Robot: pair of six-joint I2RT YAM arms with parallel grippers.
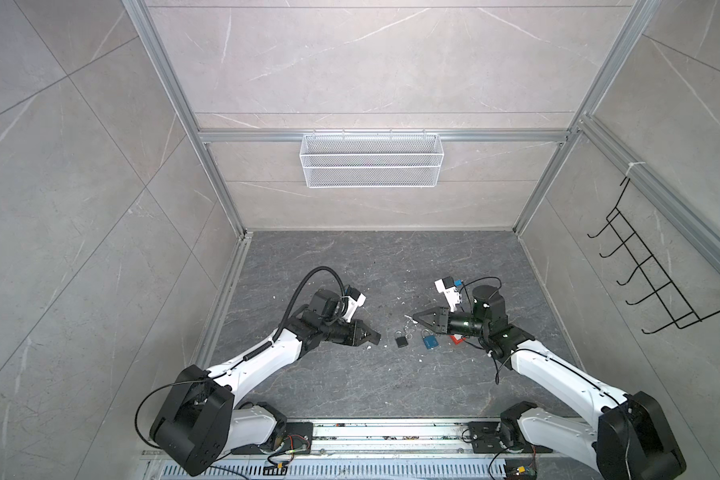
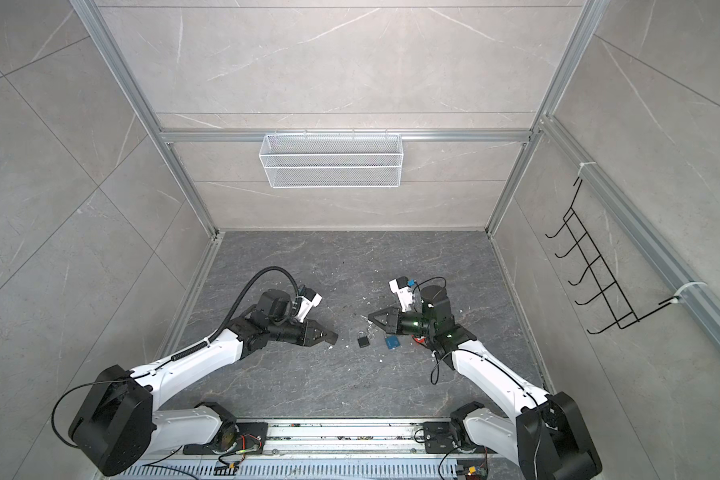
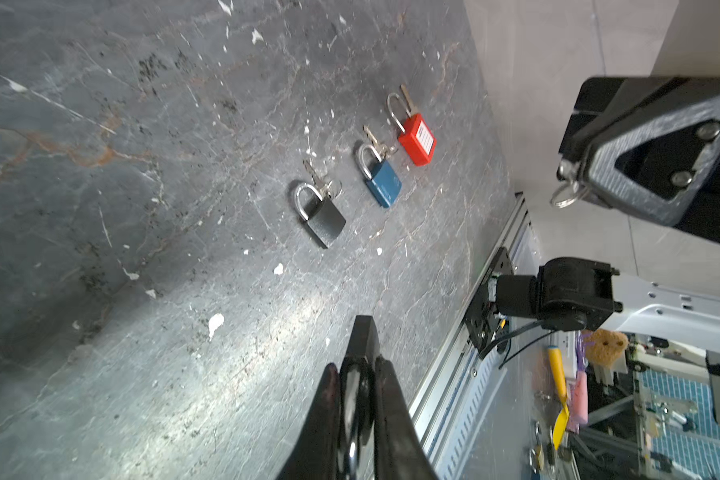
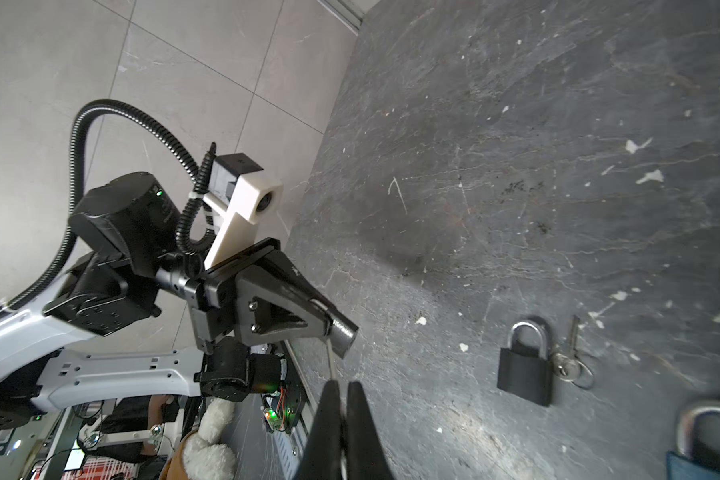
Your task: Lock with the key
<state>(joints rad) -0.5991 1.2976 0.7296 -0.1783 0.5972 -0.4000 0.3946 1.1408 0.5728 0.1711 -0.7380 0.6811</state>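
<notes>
The small black padlock (image 4: 342, 332) is well above the floor and would drop onto it if I opened my left gripper now, so I must keep holding it. I should lower my left gripper about 10 cm and move it about 3 cm outward first, then let go of the padlock.
My left gripper (image 1: 373, 336) (image 3: 358, 370) is shut on a small black padlock (image 4: 342, 332) (image 3: 364, 338), whose body sticks out past the fingertips. My right gripper (image 1: 417, 318) (image 4: 341, 386) is shut on a silver key (image 4: 330, 361) (image 1: 409, 319). The blade points toward the left gripper, and the key's ring (image 3: 565, 197) hangs at the jaws. In both top views the two grippers face each other above the floor, with a short gap between key and padlock.
Three padlocks with keys lie in a row on the dark floor below the grippers: black (image 1: 401, 340) (image 3: 323, 216), blue (image 1: 430, 341) (image 3: 383, 183) and red (image 1: 458, 340) (image 3: 417, 139). A wire basket (image 1: 371, 160) hangs on the back wall. A black hook rack (image 1: 649, 270) is at right.
</notes>
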